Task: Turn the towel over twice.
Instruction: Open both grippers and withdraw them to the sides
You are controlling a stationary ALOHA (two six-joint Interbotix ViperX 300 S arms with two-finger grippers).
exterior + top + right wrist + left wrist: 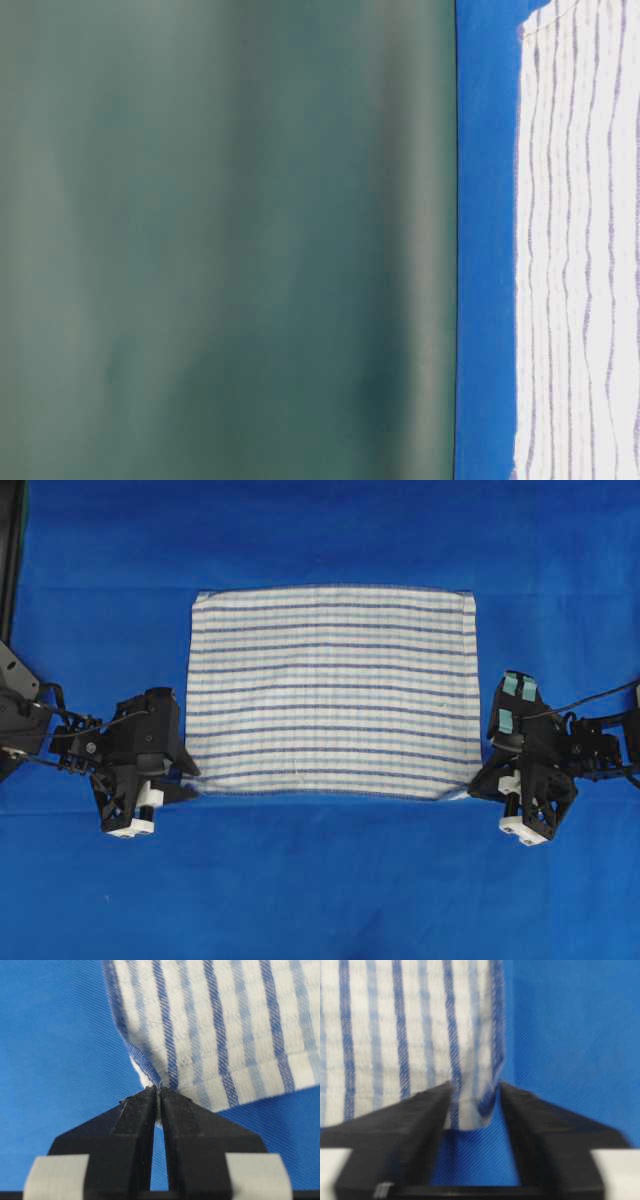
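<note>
My left gripper should withdraw from the towel's corner (199, 783) next, since its fingers are already open around it and the towel (335, 690) lies spread flat on the covering.
The striped towel (335, 690) lies spread flat on the blue table covering (320, 880), its near edge slightly lifted at both corners. My left gripper (190, 785) sits at the towel's near left corner. In the left wrist view its jaws (475, 1087) stand apart, and the towel's corner (470, 1105) hangs loose between them, close to one finger. My right gripper (478, 785) is at the near right corner. In the right wrist view its fingers (159, 1091) are pressed together on the towel's hemmed corner (150, 1077). The table-level view shows the towel (580, 250) lying flat.
Blue covering runs all round the towel, with wide room in front of it (320, 900) and behind it (330, 530). A dark upright frame (10, 550) stands at the far left edge. A dull green backdrop (220, 240) rises behind the table.
</note>
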